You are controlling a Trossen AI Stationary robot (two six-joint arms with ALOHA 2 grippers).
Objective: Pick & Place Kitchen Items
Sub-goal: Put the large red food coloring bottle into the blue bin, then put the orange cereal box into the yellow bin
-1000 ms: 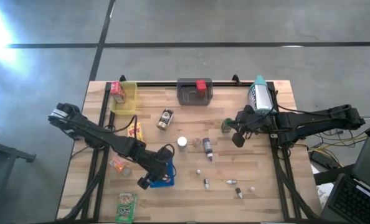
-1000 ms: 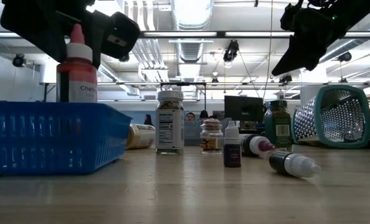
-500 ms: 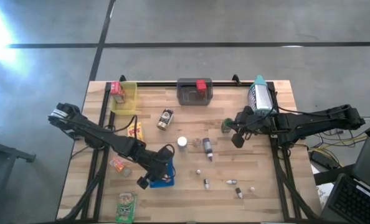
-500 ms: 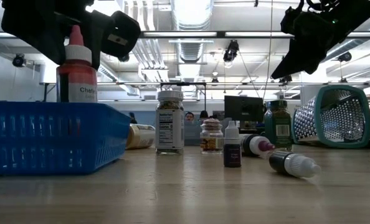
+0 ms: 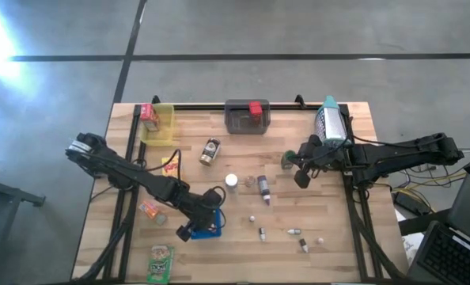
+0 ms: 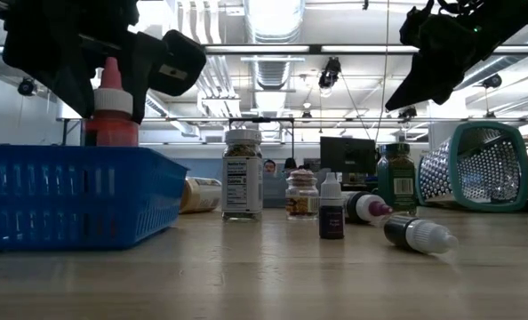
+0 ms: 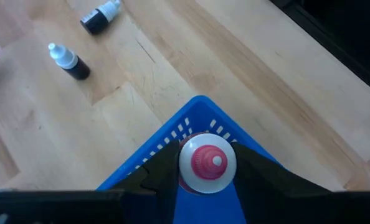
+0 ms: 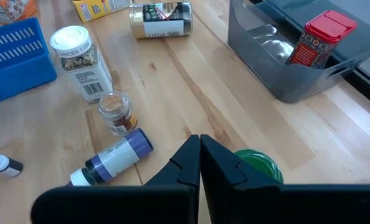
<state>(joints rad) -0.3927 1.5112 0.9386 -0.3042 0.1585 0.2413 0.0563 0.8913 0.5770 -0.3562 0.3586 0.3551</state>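
In the left wrist view the red bottle sits inside the blue basket's rim [image 7: 199, 101] and would stand there, so it is now time for my left gripper to open.
A red squeeze bottle [image 6: 112, 111] with a pink nozzle cap [image 7: 208, 163] stands upright with its lower part inside the blue basket [image 6: 68, 196], at the table's near left. My left gripper [image 5: 206, 215] is shut on it from above. Whether the bottle's base rests on the basket floor is hidden by the basket wall. At the right, my right gripper [image 5: 302, 180] hangs shut and empty above the table, next to a green-lidded jar [image 8: 256, 165]. My left gripper pinches the red bottle between its two fingers [image 7: 163, 173], one on each side of the bottle's shoulder [image 7: 186, 182] just under the cap. The fingers slant down from above. The bottle is upright below them, with its lower part behind the basket wall [image 7: 197, 104].
A white-lidded jar [image 5: 231, 181], a small spice jar [image 8: 115, 111], a purple-labelled bottle [image 8: 113, 158] and small dropper bottles [image 7: 70, 60] are scattered mid-table. A grey bin [image 5: 248, 116], a yellow bin [image 5: 157, 123] and a teal grater [image 5: 330, 120] stand along the far edge. Packets [image 5: 161, 263] lie at the near left.
My left gripper has sunk a little with the red bottle. The bottle now sits lower in the blue basket, still upright, and its label has gone behind the basket wall.
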